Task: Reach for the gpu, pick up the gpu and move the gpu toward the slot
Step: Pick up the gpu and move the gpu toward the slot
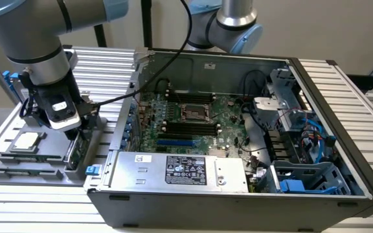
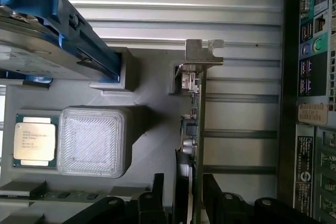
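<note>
The GPU's lower ends are enclosed by the grey holder's sockets, so my gripper should reach the GPU and grab its free upper edge (image 1: 78, 138).
The gpu (image 1: 74, 149) stands on edge in a grey holder (image 1: 50, 167) at the exterior view's left, outside the computer case. In the wrist view the gpu (image 2: 197, 124) is seen edge-on as a thin green card, with its silver bracket (image 2: 202, 52) at the far end. My gripper (image 1: 74, 132) hangs low right over the card. Its black fingers (image 2: 158, 198) stand on either side of the card's near end, open, with a small gap on one side. The blue slot (image 1: 173, 143) lies on the motherboard (image 1: 193, 121) inside the open case.
A silver processor chip (image 2: 34, 140) sits in the same holder, which has a solid grey post. A hard drive with blue rails (image 2: 47, 35) lies beside them. The case wall (image 1: 125, 126) rises between the holder and the motherboard. A silver power supply (image 1: 180, 170) fills the case's front.
</note>
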`<act>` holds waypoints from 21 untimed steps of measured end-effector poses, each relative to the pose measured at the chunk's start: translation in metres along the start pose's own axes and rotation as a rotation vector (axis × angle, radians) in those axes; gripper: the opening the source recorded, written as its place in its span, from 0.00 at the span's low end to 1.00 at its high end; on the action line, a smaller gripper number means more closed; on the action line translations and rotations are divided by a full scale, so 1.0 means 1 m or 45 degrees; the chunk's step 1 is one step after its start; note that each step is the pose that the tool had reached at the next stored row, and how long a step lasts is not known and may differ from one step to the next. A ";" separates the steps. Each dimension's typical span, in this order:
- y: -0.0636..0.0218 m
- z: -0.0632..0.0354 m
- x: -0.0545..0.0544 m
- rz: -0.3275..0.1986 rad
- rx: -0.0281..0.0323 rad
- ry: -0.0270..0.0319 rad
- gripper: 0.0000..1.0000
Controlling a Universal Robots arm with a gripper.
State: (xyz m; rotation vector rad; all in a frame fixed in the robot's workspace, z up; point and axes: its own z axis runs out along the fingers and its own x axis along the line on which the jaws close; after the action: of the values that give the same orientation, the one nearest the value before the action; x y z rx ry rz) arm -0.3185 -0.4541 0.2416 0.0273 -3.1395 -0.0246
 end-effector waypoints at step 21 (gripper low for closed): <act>0.0031 0.0004 -0.002 0.021 0.0087 0.0088 0.39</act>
State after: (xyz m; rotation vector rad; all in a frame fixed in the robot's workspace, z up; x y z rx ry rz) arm -0.3163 -0.4510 0.2413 0.0011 -3.1327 -0.0138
